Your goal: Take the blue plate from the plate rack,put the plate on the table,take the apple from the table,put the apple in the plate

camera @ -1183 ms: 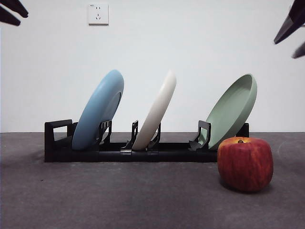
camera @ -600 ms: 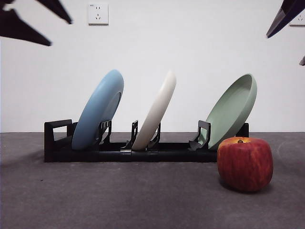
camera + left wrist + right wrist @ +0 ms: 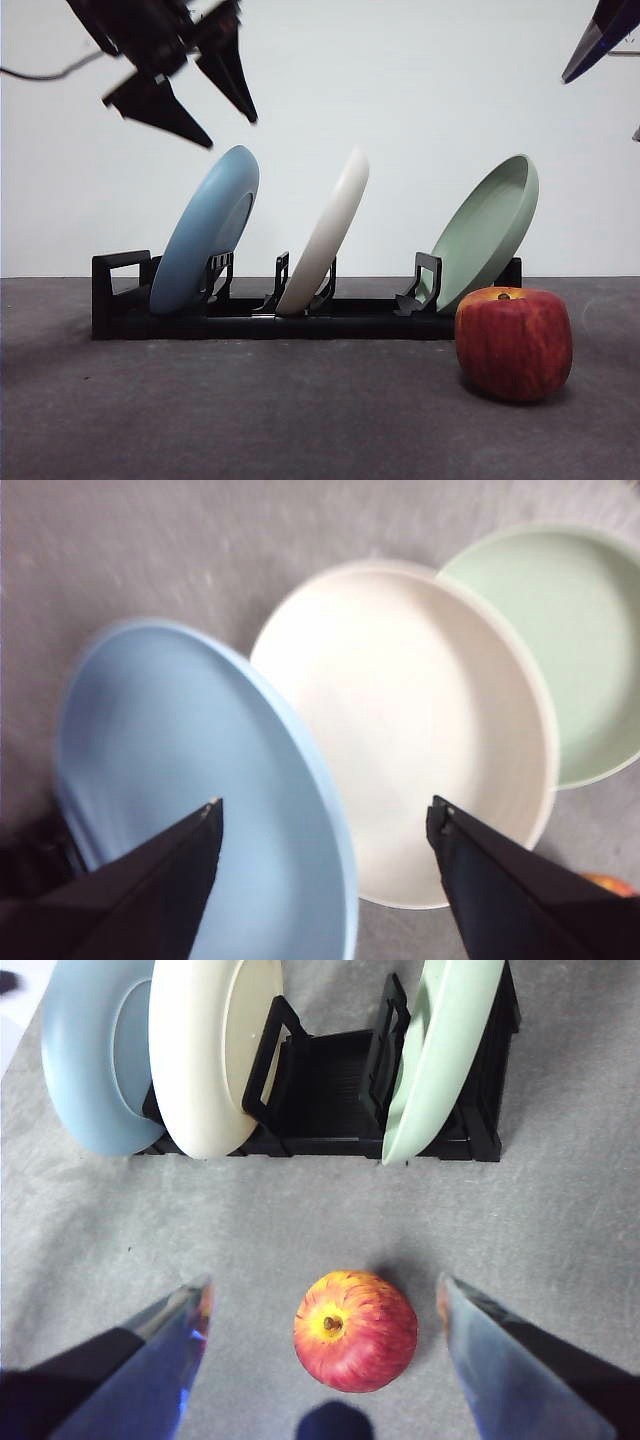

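Observation:
The blue plate's lower part is held by the rack's black bars, so my left gripper needs to grab the plate next by its free upper rim.
The blue plate stands tilted in the end slot of the black plate rack, by its loop end. My left gripper is open and hangs just above the plate's top rim, apart from it. In the left wrist view the open jaws of the left gripper straddle the blue plate's rim. The red apple sits on the grey table in front of the rack's other end. My right gripper is open and high above the apple.
A cream-white plate stands in the rack's middle slot and a pale green plate leans at the end behind the apple. A white wall rises behind the rack.
My left gripper has come down and across from the top corner to just above the blue plate's rim. The right gripper has barely moved. Plates and apple stand as before.

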You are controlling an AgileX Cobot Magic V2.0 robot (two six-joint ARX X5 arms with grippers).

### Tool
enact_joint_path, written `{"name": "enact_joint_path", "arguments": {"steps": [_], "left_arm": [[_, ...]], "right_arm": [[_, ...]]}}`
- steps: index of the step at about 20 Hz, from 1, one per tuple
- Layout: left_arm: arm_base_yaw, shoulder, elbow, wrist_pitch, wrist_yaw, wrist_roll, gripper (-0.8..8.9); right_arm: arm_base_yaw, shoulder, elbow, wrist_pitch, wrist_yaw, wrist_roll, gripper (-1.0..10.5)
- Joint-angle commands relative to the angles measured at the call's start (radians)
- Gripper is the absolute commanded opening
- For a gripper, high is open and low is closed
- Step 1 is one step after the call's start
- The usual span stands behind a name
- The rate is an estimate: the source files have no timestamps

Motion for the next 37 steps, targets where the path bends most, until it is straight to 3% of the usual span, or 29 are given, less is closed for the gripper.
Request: {"name": "enact_joint_path", "arguments": {"steps": [1,4,8,16,19,23,29,32,37], "left_arm": [[-0.013,0.039,-0.003,0.001,-0.005,0.015,3.45],[-0.018,0.059,-0.003,0.003,-0.041,0.015,3.35],[-0.018,0.059,-0.003,0.009,-0.047,0.041,-0.20],[-0.019,0.056,0.050,-0.027,0.025,0.068,-0.08],[-0.027,0.050,0.200,-0.103,0.026,0.080,-0.08],[-0.070,0.033,0.453,-0.302,0.013,0.171,-0.08],[-0.239,-0.193,0.513,-0.558,-0.293,0.249,-0.08],[-0.362,-0.284,0.512,-0.698,-0.387,0.250,-0.08],[-0.619,-0.353,0.428,-0.782,-0.660,0.130,-0.08]], "right_arm": [[0.001,0.000,0.004,0.002,0.002,-0.004,3.8],[0.001,0.000,0.004,0.001,0.002,-0.005,3.8],[0.001,0.000,0.004,0.001,0.005,-0.005,3.8],[0.001,0.000,0.004,0.002,0.005,-0.005,3.8],[0.001,0.000,0.004,0.002,0.005,-0.005,3.8],[0.001,0.000,0.004,0.003,0.007,-0.005,3.8],[0.001,0.000,0.004,0.017,0.009,-0.005,3.8],[0.001,0.000,0.004,0.017,0.009,-0.005,3.8],[0.001,0.000,0.004,0.018,0.010,-0.016,3.8]]}}
